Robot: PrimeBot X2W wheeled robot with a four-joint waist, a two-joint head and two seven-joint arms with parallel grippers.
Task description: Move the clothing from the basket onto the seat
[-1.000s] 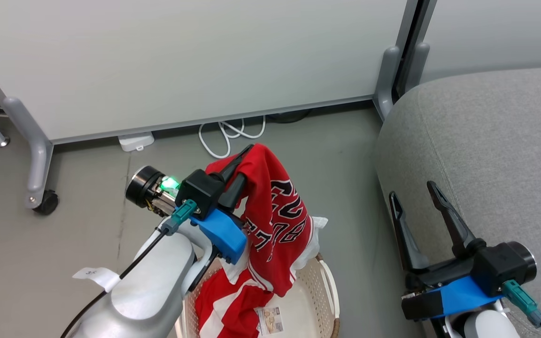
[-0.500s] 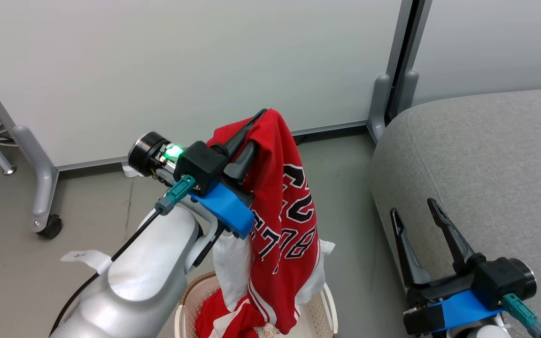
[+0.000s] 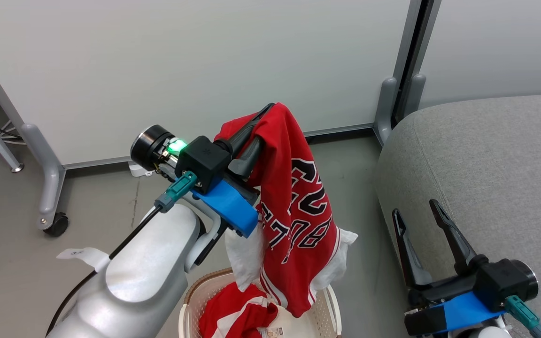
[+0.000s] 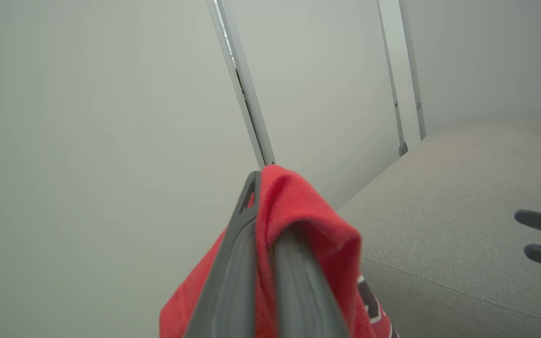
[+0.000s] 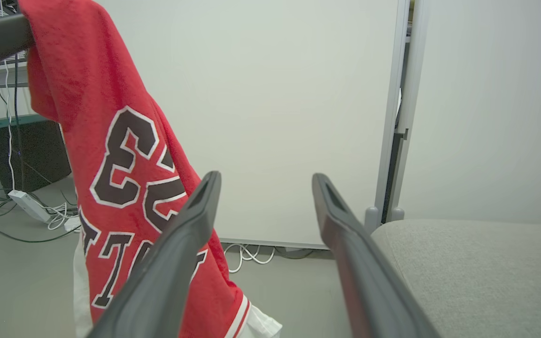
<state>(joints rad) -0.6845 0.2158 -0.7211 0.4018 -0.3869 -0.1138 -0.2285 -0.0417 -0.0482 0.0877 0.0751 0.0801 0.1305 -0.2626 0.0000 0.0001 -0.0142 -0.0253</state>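
Observation:
I need to grip the jersey (image 3: pixel 298 211) next with my right gripper by its free side edge beside the numbers, because the numbered front hangs loose and wide.
The red jersey (image 3: pixel 298 211) with black white-edged numerals hangs from my left gripper (image 3: pixel 265 123), which is shut on its upper fold; its hem dangles just above the basket (image 3: pixel 331 310). The left wrist view has the red cloth (image 4: pixel 298 220) pinched between the two dark fingers. A second red garment with white stripes (image 3: pixel 237 314) lies inside the cream basket. My right gripper (image 3: pixel 416 209) stands open and empty beside the grey seat (image 3: pixel 486 155), its fingers (image 5: pixel 195 206) spread in the right wrist view, with the jersey (image 5: pixel 125 178) hanging to their left.
Pale wheeled partition panels (image 3: pixel 181 61) stand behind, their grey legs and a castor (image 3: pixel 57 224) on the floor. White cables and a power strip (image 5: pixel 31 206) lie at the panel's foot. The grey floor (image 3: pixel 355 173) lies between basket and seat.
My left gripper has raised the jersey higher and carried it a little to the right, so that it hangs almost free of the basket. The head camera has shifted. The right gripper stays open.

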